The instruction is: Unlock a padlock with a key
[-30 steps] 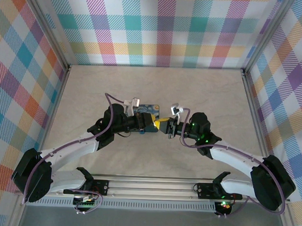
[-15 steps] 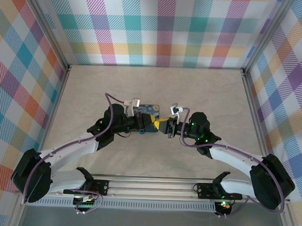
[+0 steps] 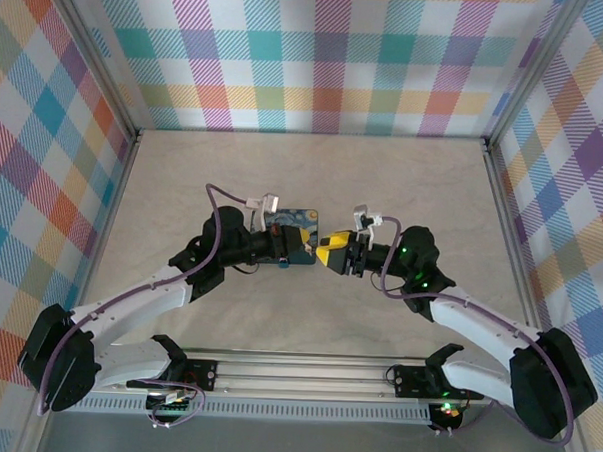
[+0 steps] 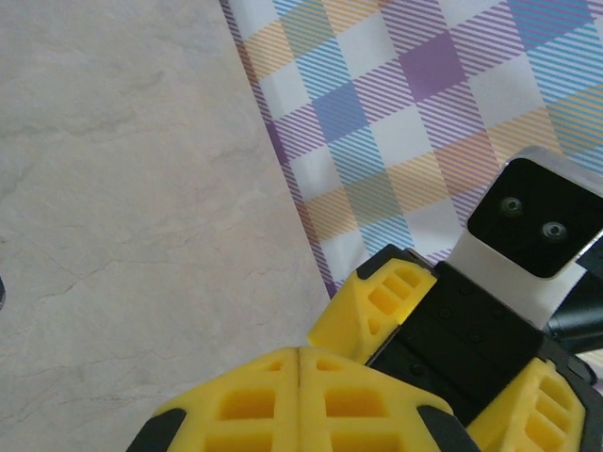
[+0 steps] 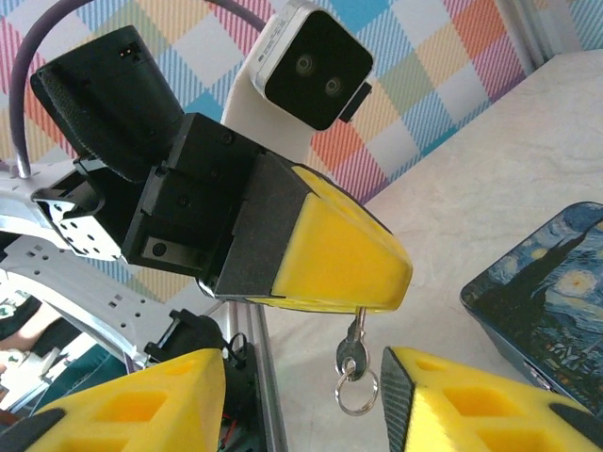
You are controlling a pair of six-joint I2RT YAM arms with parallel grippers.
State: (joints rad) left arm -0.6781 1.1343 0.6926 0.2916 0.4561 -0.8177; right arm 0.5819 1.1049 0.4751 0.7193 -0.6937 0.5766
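Observation:
The right gripper grabs the key by its bow (image 5: 351,358) next, which leaves the key's blade free to go into the padlock and unlock it.
A small silver key (image 5: 352,356) with a split ring hangs bow-down from my left gripper's yellow fingers (image 5: 339,254), its blade pinched between them. The left gripper (image 4: 300,363) is shut, its pads meeting in a thin line. My right gripper (image 5: 303,377) is open; its fingers stand on either side of the key without touching it. In the top view both grippers, left (image 3: 316,249) and right (image 3: 333,255), meet tip to tip mid-table. A tiny bluish-teal speck (image 3: 283,262) lies under my left wrist, too small to say whether it is the padlock.
A starry-night printed tin (image 3: 292,221) lies on the table just behind the left gripper, its corner (image 5: 542,282) showing in the right wrist view. Plaid walls enclose the pale table (image 3: 314,167) on three sides. The metal rail (image 3: 295,371) runs along the near edge.
My right gripper has opened off the key and drawn back slightly to the right. The left gripper has closed on the key's blade and stays in place.

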